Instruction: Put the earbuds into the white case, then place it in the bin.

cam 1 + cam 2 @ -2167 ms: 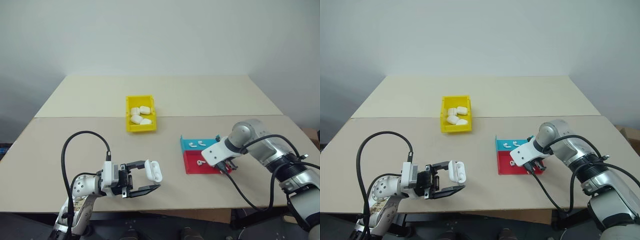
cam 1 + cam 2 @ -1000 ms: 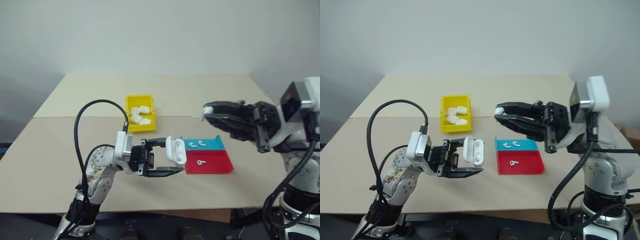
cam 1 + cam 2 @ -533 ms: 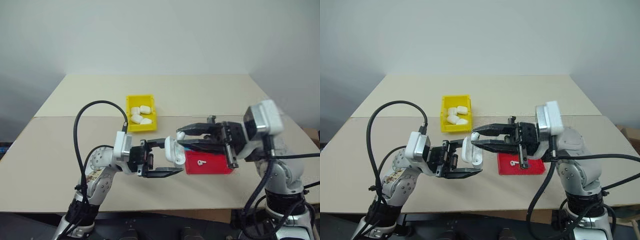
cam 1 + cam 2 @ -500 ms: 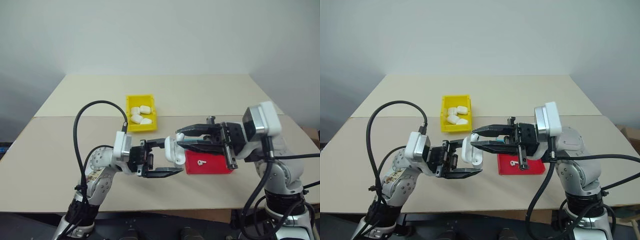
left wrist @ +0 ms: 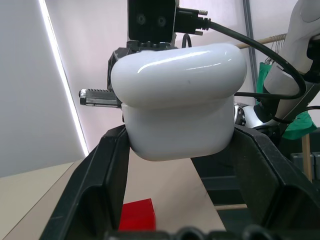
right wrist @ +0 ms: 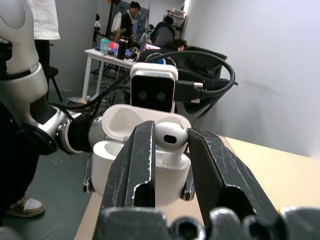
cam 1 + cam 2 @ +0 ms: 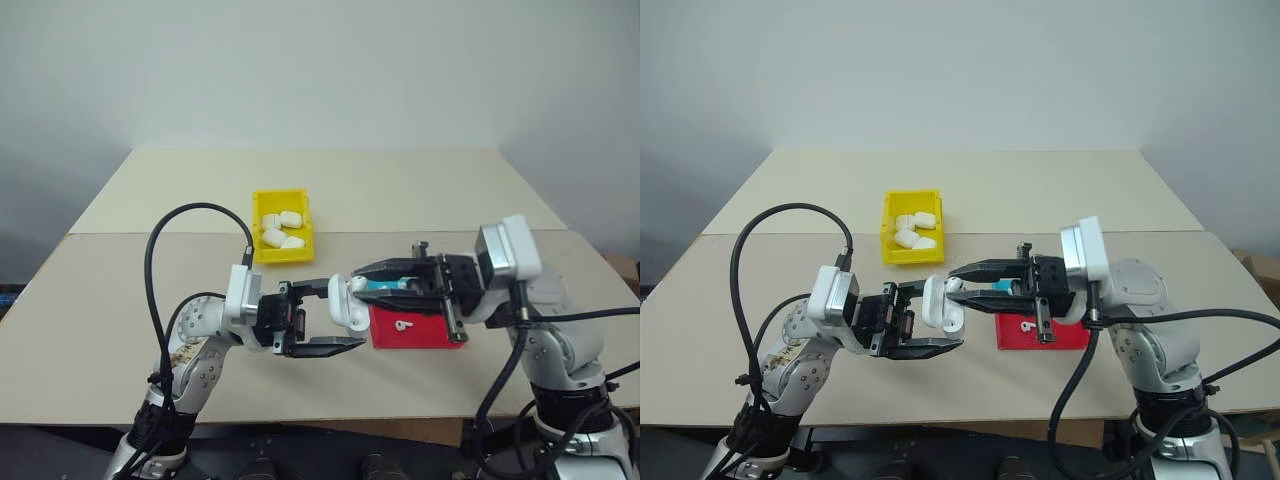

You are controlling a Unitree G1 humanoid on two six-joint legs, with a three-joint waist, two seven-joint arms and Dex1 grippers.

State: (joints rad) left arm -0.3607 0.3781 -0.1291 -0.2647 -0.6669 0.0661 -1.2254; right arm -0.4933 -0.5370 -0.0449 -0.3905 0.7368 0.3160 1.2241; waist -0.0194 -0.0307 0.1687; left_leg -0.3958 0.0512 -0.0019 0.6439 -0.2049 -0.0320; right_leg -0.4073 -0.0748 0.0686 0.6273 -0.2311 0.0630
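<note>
The earbud's stem (image 6: 171, 157) stands inside the case mouth (image 6: 150, 150) in the right wrist view and the earbud would stay in it, so the robot should open its right gripper.
My left gripper (image 7: 345, 314) is shut on the white case (image 7: 350, 302), holding it above the table with its lid flipped open. My right gripper (image 7: 360, 282) reaches in from the right, shut on one white earbud (image 6: 170, 137). In the right wrist view that earbud sits at the case (image 6: 140, 150) mouth, its stem down inside. Another earbud (image 7: 401, 324) lies on the red half of the tray (image 7: 430, 330). The yellow bin (image 7: 283, 257) stands farther back on the table. The left wrist view has the case (image 5: 177, 100) between my fingers.
Several white cases lie inside the yellow bin. The tray's blue half (image 7: 385, 285) is mostly hidden behind my right gripper. The beige table (image 7: 120, 300) stretches wide to the left and back. People sit at a desk (image 6: 107, 52) far behind my left arm.
My right gripper has swung left and up with the earbud, from the tray to the open case. The left gripper and case have stayed almost still.
</note>
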